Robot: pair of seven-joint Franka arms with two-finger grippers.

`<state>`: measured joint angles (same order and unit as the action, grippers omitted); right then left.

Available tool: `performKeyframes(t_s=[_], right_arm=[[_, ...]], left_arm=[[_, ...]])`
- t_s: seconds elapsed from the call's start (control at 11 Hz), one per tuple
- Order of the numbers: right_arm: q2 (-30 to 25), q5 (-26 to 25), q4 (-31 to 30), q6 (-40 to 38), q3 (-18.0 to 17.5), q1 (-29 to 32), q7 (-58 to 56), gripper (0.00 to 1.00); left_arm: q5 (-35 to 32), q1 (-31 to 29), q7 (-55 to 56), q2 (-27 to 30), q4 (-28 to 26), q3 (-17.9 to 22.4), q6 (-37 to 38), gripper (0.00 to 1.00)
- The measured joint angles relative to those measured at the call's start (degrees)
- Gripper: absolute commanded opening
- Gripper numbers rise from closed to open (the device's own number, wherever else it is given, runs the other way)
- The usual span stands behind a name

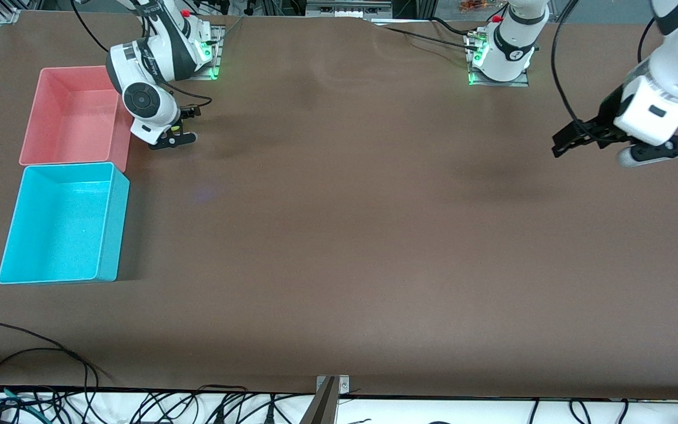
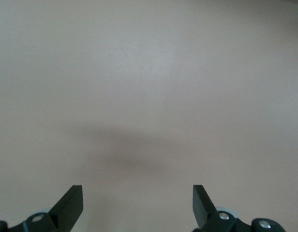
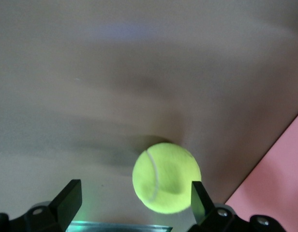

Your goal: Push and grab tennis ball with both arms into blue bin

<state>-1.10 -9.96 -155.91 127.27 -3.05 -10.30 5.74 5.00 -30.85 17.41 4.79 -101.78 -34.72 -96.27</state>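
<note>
My right gripper grabs the tennis ball [image 1: 175, 127] by its round fuzzy sides next. Then it moves the ball into the blue bin [image 1: 109, 227].
The tennis ball [image 3: 167, 177] is yellow-green and lies on the brown table between the open fingers of my right gripper [image 3: 135, 200], close against one finger [image 3: 200, 199] but not clamped. In the front view my right gripper [image 1: 175, 136] hangs low beside the pink bin, and only a speck of the tennis ball [image 1: 175, 127] shows under it. The blue bin [image 1: 109, 227] stands nearer to the front camera than the pink bin, with nothing in it. My left gripper [image 1: 558, 146] is open and holds nothing, up over the table at the left arm's end. Its wrist view shows only bare table past the gripper [image 2: 138, 205].
A pink bin [image 1: 39, 112] with nothing in it touches the blue bin's farther end; its wall [image 3: 279, 188] lies close to the ball. The right arm's green-lit base plate [image 1: 212, 65] is just past the gripper. Cables trail along the table's front edge [image 1: 33, 347].
</note>
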Motion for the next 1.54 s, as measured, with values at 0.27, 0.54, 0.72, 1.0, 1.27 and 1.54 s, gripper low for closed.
performKeyframes(t_s=[0.27, 0.54, 0.72, 1.0, 1.27, 1.54], right_arm=[[1.1, -2.19, -1.2, 1.29, 1.19, 0.45, 0.0, 1.0], [1.56, -7.8, -1.43, 1.45, 4.62, 0.58, 0.12, 1.0], [1.58, -8.14, -2.65, 1.34, 6.17, 0.6, 0.12, 1.0], [1.99, -8.21, -4.15, 1.33, 7.28, 0.59, 0.12, 1.0], [2.81, -8.21, -4.6, 1.77, 7.34, 0.6, 0.18, 1.0], [4.02, -8.21, -5.69, 2.83, 9.05, 0.59, 0.32, 1.0]], left_arm=[[0.01, -1.52, -4.12, -0.61, 3.86, 1.51, 0.05, 1.0], [0.01, -2.1, -5.11, -2.46, 6.16, 1.52, 0.06, 1.0], [0.01, -2.07, -5.2, -2.99, 6.24, 1.39, 0.06, 1.0], [-0.7, -2.06, -5.52, -3.01, 6.57, 1.15, 0.06, 1.0], [-0.7, -1.67, -5.53, -3.01, 6.89, 0.66, -0.42, 1.0], [-1.61, 6.47, -2.66, -3.4, 7.93, 5.5, 0.32, 1.0]])
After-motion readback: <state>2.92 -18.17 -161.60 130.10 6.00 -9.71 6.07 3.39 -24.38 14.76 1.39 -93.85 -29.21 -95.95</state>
